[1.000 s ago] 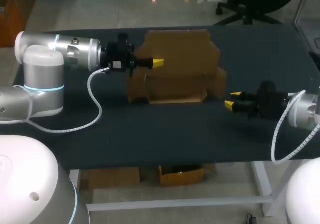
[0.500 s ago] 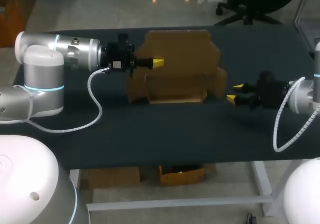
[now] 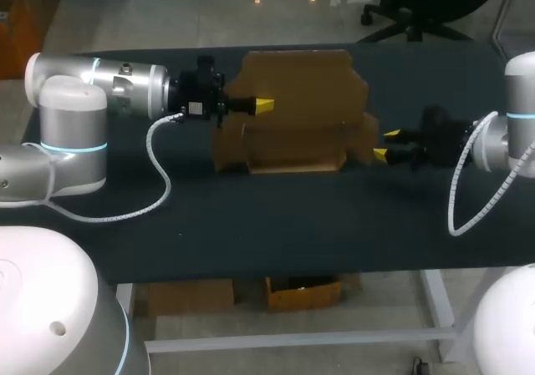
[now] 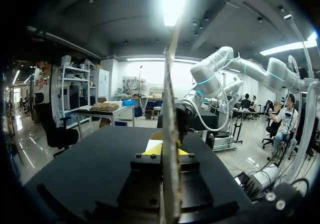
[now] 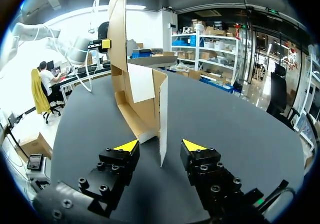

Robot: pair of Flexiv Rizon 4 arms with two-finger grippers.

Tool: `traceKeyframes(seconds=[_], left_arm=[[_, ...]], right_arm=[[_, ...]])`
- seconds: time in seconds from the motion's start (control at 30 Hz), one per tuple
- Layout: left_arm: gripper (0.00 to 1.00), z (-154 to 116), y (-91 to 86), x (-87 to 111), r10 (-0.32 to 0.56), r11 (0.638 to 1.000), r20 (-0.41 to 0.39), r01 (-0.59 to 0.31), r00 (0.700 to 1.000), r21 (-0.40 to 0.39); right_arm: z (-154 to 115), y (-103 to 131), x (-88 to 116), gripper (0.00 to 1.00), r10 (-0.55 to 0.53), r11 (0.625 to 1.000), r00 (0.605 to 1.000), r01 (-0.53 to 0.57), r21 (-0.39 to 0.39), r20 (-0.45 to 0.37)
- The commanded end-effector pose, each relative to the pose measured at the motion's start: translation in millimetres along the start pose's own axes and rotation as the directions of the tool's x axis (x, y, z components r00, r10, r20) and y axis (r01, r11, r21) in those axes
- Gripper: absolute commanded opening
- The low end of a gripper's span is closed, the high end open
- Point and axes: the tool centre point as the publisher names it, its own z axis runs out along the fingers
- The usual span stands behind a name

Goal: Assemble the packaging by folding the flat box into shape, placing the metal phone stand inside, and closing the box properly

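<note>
The box's side flap is next for my right gripper, which should take hold of it by its lower corner (image 5: 162, 156) to fold the box into shape.
A brown cardboard box (image 3: 292, 112), partly folded, stands in the middle of the black table with its tall back panel upright. My left gripper (image 3: 264, 105) is shut on that panel's left edge. In the left wrist view the panel (image 4: 170, 99) runs edge-on between the closed yellow tips (image 4: 162, 148). My right gripper (image 3: 384, 144) is at the box's right side, open. In the right wrist view the side flap (image 5: 162, 114) stands between the two fingers of this gripper (image 5: 161, 145), with a gap on each side. No phone stand shows in any view.
The black table (image 3: 276, 216) stretches from the box to its front edge. My left arm's cable (image 3: 159, 174) loops over the table at the left, and my right arm's cable (image 3: 460, 200) hangs at the right edge.
My right arm has moved left and toward the box, bringing its fingers around the right flap, and they stand as wide open as before. The left arm and the box have not moved.
</note>
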Motion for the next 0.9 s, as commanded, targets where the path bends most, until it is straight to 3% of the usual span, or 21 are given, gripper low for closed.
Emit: traceKeyframes(seconds=[0.03, 0.3, 0.9], left_arm=[[0.00, -1, 4.1, -0.7, 0.000, 1.000, -0.002, 0.000, 1.000, -0.001], [0.00, -1, 4.1, -0.7, 0.000, 1.000, -0.002, 0.000, 1.000, -0.001], [0.00, -1, 4.1, -0.7, 0.000, 1.000, -0.002, 0.000, 1.000, -0.001]], right_arm=[[12, -1, -9, 0.51, 0.001, 1.000, 1.000, -0.001, -0.001, -0.009], [26, -1, -18, 0.51, 0.007, 1.000, 1.000, -0.007, -0.014, -0.020], [40, 6, -19, 0.39, 0.017, 0.998, 1.000, -0.018, -0.056, -0.018]])
